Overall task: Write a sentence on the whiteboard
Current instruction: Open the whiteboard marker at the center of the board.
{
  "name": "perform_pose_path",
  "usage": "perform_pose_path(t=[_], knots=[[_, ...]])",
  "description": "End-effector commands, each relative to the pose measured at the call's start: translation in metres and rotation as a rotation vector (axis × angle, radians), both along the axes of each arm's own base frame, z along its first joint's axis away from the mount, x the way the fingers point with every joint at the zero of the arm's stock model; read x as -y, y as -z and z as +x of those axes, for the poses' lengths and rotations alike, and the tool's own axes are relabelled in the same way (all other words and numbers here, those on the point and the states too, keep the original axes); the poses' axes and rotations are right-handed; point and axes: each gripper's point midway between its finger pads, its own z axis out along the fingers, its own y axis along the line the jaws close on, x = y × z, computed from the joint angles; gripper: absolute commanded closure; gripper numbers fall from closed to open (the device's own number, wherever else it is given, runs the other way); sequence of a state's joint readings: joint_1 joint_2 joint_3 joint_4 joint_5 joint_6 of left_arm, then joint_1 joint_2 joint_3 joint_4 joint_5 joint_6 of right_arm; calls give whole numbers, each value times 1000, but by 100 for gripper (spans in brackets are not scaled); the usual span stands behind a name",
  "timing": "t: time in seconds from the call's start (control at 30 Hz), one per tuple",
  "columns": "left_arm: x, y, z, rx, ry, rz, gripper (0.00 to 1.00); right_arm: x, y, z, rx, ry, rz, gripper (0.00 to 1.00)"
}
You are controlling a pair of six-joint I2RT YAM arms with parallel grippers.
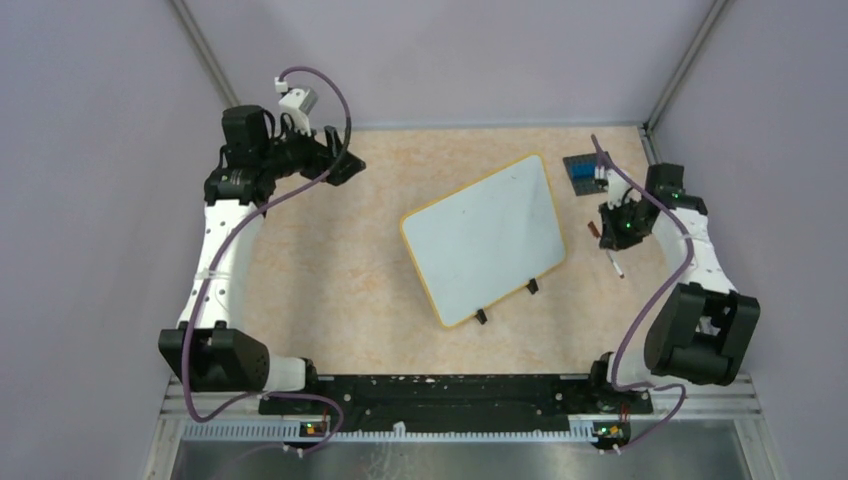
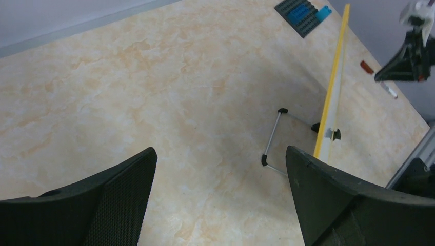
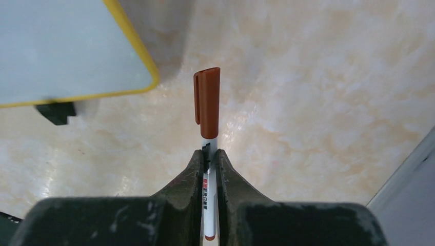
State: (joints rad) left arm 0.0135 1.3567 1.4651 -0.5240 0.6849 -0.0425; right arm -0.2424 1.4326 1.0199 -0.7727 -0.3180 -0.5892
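Observation:
The left gripper grabs the marker by its reddish-brown cap [image 1: 594, 230] [image 2: 367, 67] next, which lets it pull the cap off while the right gripper holds the white barrel for writing.
The whiteboard [image 1: 485, 235] lies tilted in the middle of the table, yellow rim all round and two black clip feet at its near edge. Its face is blank; no sentence shows. It appears edge-on in the left wrist view [image 2: 333, 77], and its corner shows in the right wrist view [image 3: 61, 46]. My right gripper [image 1: 603, 241] is to the right of the board, shut on a white marker [image 3: 207, 107] with a reddish-brown cap on, held above the table surface. The marker's white end sticks out towards me [image 1: 613, 264]. My left gripper [image 1: 350, 165] is open and empty at the far left, well away from the board.
A small dark grey studded plate [image 1: 583, 168] with blue pieces sits at the back right, just behind my right gripper. A wire stand [image 2: 274, 143] props the board from behind. Grey walls close in the table on three sides.

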Motion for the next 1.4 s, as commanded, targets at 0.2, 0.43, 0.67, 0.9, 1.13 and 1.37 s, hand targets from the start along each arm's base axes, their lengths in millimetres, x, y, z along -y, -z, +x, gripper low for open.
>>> perform_pose_path(t=[0.2,0.43,0.67,0.9,1.13,1.37], knots=[[85,-27,-45,96,494,41,1,-126,-155,-2,244,-378,195,100],[147,-33,-86,68,718,-59,4,-204,-208,-24,326,-609,285,100],[182,-26,-116,-102,828,-182,32,-258,-219,-57,338,-802,297,100],[202,-4,-137,-253,882,-217,43,-280,-225,-71,346,-899,300,100],[212,7,-151,-282,902,-223,47,-293,-224,-85,314,-957,335,100],[218,14,-159,-322,918,-231,54,-298,-220,-91,294,-976,335,100]])
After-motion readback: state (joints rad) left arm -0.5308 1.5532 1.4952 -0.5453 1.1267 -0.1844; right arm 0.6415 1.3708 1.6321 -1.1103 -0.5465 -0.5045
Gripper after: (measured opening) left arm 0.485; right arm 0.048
